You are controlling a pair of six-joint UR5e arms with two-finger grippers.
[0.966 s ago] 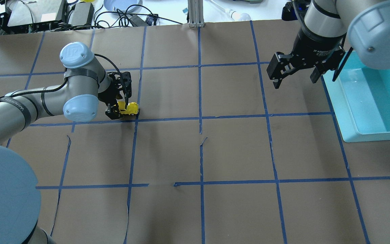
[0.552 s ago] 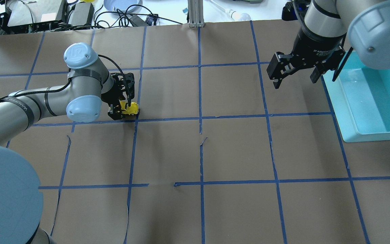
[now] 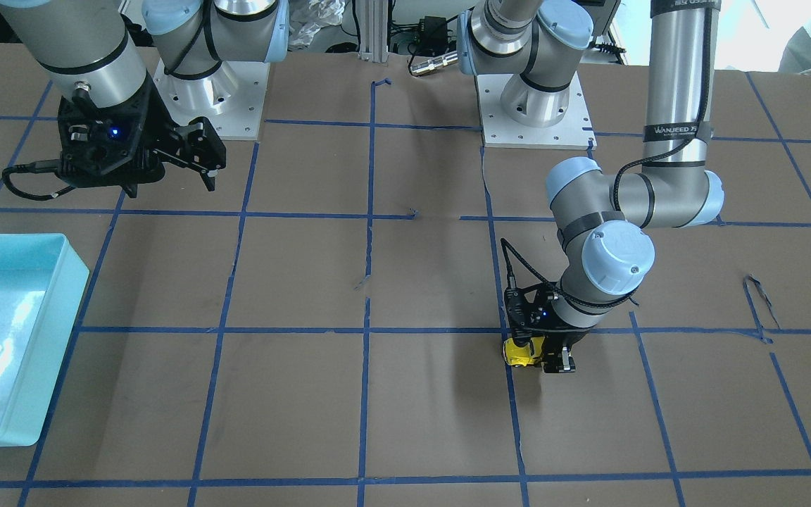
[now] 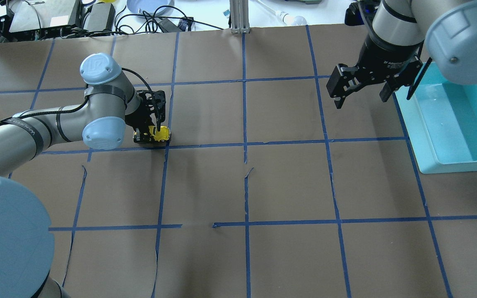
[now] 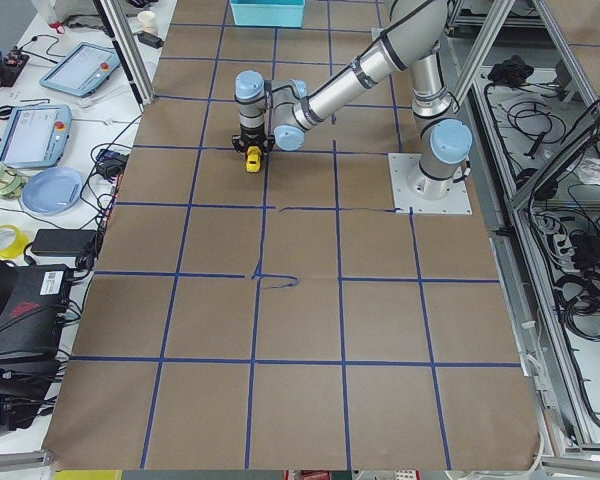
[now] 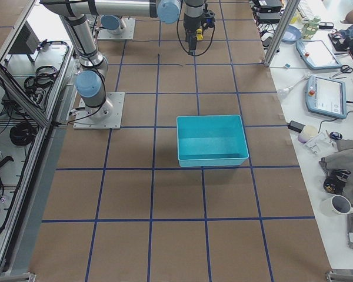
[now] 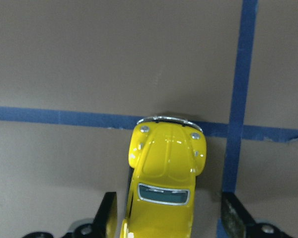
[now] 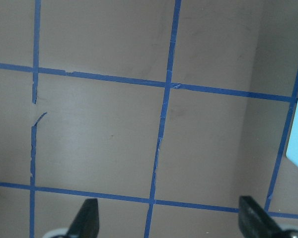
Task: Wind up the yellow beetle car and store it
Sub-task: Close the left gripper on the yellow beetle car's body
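I need to wind the yellow beetle car up, so next I should grab it with my left gripper by its rear half (image 7: 160, 221) behind the windshield (image 7: 163, 194).
The yellow beetle car (image 4: 160, 133) stands on the brown paper by a blue tape crossing, left of centre. It also shows in the front-facing view (image 3: 517, 352) and the left wrist view (image 7: 166, 163). My left gripper (image 4: 150, 134) is low over it and open. Its fingers (image 7: 108, 218) stand on either side of the car's rear half, and a gap shows on one side. My right gripper (image 4: 361, 99) is open and empty, held above the table near the teal bin (image 4: 449, 166). The right wrist view shows its fingertips (image 8: 89, 218) over bare paper and part of the bin at the right edge.
The teal bin (image 3: 60, 331) sits at the table's right end and holds nothing I can see. Blue tape marks a grid on the brown paper. Cables, a plate and devices lie beyond the far edge (image 4: 97, 16).
My left arm has shifted a little to the right, bringing its gripper further over the car. The car and the right arm have not moved.
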